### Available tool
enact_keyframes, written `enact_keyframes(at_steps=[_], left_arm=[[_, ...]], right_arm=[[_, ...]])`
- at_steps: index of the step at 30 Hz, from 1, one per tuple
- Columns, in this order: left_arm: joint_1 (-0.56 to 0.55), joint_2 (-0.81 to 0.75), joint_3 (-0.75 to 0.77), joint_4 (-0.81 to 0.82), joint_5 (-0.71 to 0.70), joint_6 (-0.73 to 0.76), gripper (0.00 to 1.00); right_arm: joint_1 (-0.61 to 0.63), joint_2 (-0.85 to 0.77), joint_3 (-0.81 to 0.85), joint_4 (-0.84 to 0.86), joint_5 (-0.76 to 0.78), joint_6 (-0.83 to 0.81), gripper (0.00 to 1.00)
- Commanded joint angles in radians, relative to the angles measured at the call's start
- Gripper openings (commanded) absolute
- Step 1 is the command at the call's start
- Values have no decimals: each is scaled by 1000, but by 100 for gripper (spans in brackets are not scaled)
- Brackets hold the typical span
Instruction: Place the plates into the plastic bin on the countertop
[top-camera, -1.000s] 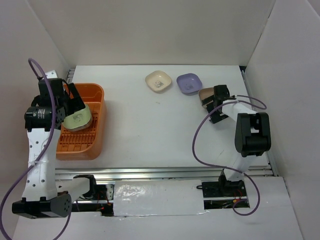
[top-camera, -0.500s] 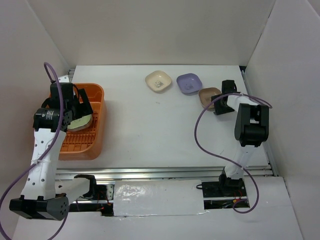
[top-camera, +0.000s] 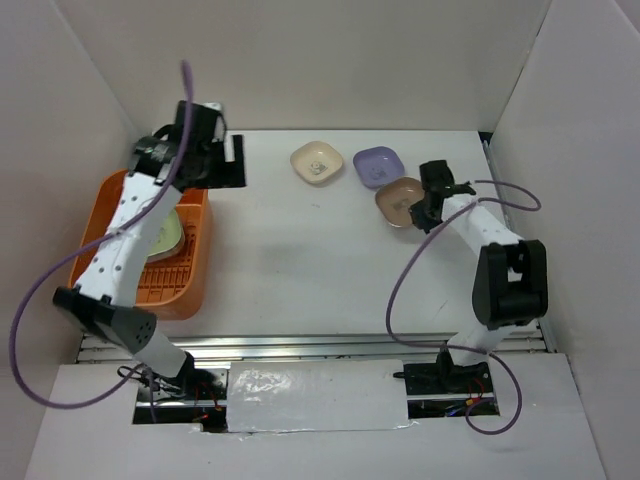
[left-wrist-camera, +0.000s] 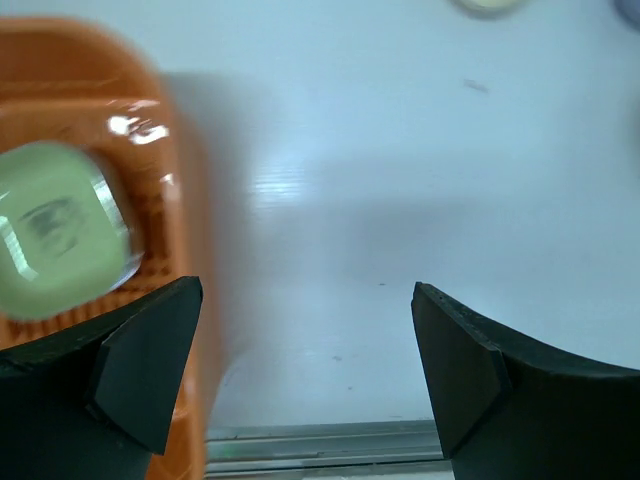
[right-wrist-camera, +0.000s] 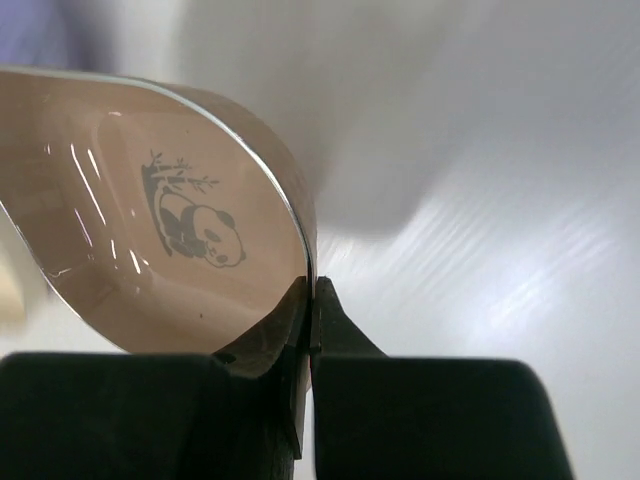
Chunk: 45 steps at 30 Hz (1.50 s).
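Observation:
The brown plate still needs to go into the plastic bin (top-camera: 196, 270). I should next grab the plate with my left gripper by its unheld rim.
The orange plastic bin (top-camera: 196, 270) sits at the left of the white countertop (top-camera: 300, 260), with a green plate (top-camera: 160, 232) lying inside it. My left gripper (top-camera: 232, 160) hovers open and empty past the bin's far right corner. In the left wrist view the green plate (left-wrist-camera: 60, 228) lies in the bin (left-wrist-camera: 175, 170), left of the gripper (left-wrist-camera: 305, 340). My right gripper (top-camera: 425, 205) is shut on the rim of a brown plate (top-camera: 400, 200). In the right wrist view the panda-printed brown plate (right-wrist-camera: 170, 250) is tilted and pinched at its edge by the gripper (right-wrist-camera: 312, 300).
A cream plate (top-camera: 317, 162) and a lavender plate (top-camera: 378, 166) lie side by side at the back of the countertop, just beyond the brown plate. White wall panels enclose the back and both sides. A metal rail runs along the near edge.
My left arm swung level from over the bin to its far right corner, leaving the green plate inside. My right gripper shut on the brown plate's rim and shifted it slightly left.

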Motion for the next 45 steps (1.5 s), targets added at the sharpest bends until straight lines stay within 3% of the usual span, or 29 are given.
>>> enact_keyframes(at_steps=[1, 5, 10, 12, 16, 19, 20, 21, 23, 24, 28, 31, 32, 35, 38, 41, 45], left_arm=[[-148, 150, 146, -28, 43, 38, 99], [-219, 304, 295, -36, 101, 74, 99], [-257, 384, 285, -8, 148, 91, 98], [-266, 394, 266, 2, 147, 96, 91], [-266, 396, 202, 24, 171, 96, 69], [-269, 388, 174, 44, 179, 87, 26], [-271, 388, 177, 44, 167, 78, 0], [-274, 393, 189, 29, 123, 73, 0], [-269, 384, 206, 10, 43, 53, 0], [-263, 373, 217, -17, -65, 42, 0], [-95, 251, 156, -53, -212, -53, 0], [149, 44, -20, 72, -108, -47, 0], [285, -43, -109, 109, -71, -36, 0], [504, -101, -183, 147, 15, 10, 0], [536, -125, -256, 183, -46, 16, 0], [652, -132, -352, 269, 38, 21, 0], [671, -25, -318, 266, 33, 53, 0]], right_arm=[[210, -121, 19, -90, 103, -108, 0], [399, -162, 78, -120, 102, -195, 0], [533, -298, 55, 24, -29, -283, 0], [558, -354, 32, 52, -64, -272, 0], [562, -388, 9, 89, -135, -260, 0], [555, -389, -2, 99, -168, -248, 0], [555, -389, -7, 104, -184, -246, 0], [552, -389, -7, 110, -193, -246, 15], [536, -391, -10, 106, -181, -242, 76], [518, -391, -13, 90, -176, -230, 100], [376, -407, -53, 119, -288, -237, 100], [299, -417, -74, 150, -355, -265, 100], [286, -414, -76, 158, -369, -275, 100], [250, -382, -92, 176, -434, -311, 100], [222, -325, -100, 202, -497, -328, 100], [205, -245, -64, 216, -532, -337, 100], [182, -115, 9, 222, -592, -334, 100]])
